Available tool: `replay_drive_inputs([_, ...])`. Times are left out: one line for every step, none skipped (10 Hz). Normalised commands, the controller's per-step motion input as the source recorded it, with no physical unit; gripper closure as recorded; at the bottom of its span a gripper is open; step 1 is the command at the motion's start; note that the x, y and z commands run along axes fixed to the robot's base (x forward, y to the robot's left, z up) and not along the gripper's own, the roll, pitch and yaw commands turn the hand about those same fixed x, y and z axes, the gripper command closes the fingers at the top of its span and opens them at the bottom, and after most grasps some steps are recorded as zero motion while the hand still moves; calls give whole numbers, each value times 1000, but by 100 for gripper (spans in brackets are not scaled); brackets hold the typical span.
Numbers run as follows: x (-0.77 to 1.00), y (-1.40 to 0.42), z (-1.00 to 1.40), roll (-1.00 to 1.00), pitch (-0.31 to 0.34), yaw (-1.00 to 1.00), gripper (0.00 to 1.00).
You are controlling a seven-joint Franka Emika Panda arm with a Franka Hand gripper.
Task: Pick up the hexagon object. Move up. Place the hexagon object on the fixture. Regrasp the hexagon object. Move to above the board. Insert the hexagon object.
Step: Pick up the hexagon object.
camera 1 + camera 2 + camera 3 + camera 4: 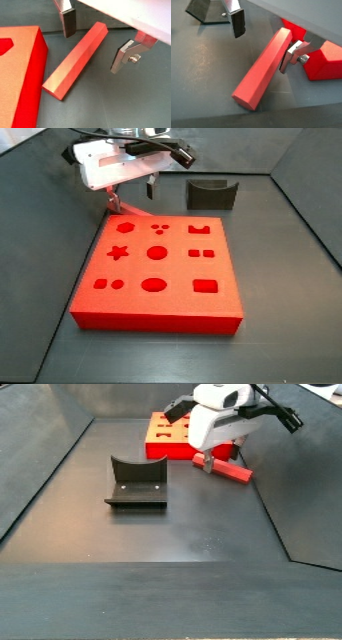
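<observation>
My gripper picks up the hexagon object around its middle next, which leaves both ends of the object free for the fixture.
The hexagon object [75, 60] is a salmon-red faceted rod lying flat on the dark floor beside the board [19, 75]. In both wrist views my gripper [91, 52] is open and straddles the rod's far half, one finger [68, 22] on each side. The other finger [291, 55] stands very close to the hexagon object [264, 67]; the pads do not clamp it. In a side view the gripper [214, 452] hangs low over the rod [227, 470], right of the board [167, 434]. The fixture [138, 484] stands apart from it on the floor.
The red board [158, 298] with its shaped cut-outs fills the middle of the bin. The dark fixture [210, 194] sits behind its far right corner and also shows as the fixture [208, 10] in a wrist view. Sloped dark walls enclose the floor.
</observation>
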Motion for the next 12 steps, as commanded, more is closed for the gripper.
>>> replay_drive_inputs([0, 0, -323, 0, -50, 123, 0])
replay_drive_inputs([0, -6, -309, 17, -24, 83, 0])
replay_drive_inputs([0, -17, -303, 34, -4, 54, 0])
replay_drive_inputs([0, -3, -243, 0, -9, 31, 0])
replay_drive_inputs([0, -11, -143, 0, -64, 29, 0])
replay_drive_inputs([-91, 0, -137, -83, -163, 29, 0])
replay_drive_inputs([-43, 0, -120, -37, -106, 46, 0])
replay_drive_inputs([-6, 0, -31, 0, -59, 23, 0])
replay_drive_inputs([0, 0, 0, 0, 0, 0, 100])
replay_drive_inputs([0, 0, 0, 0, 0, 0, 100])
replay_drive_inputs([0, 0, 0, 0, 0, 0, 100])
replay_drive_inputs([0, 0, 0, 0, 0, 0, 100])
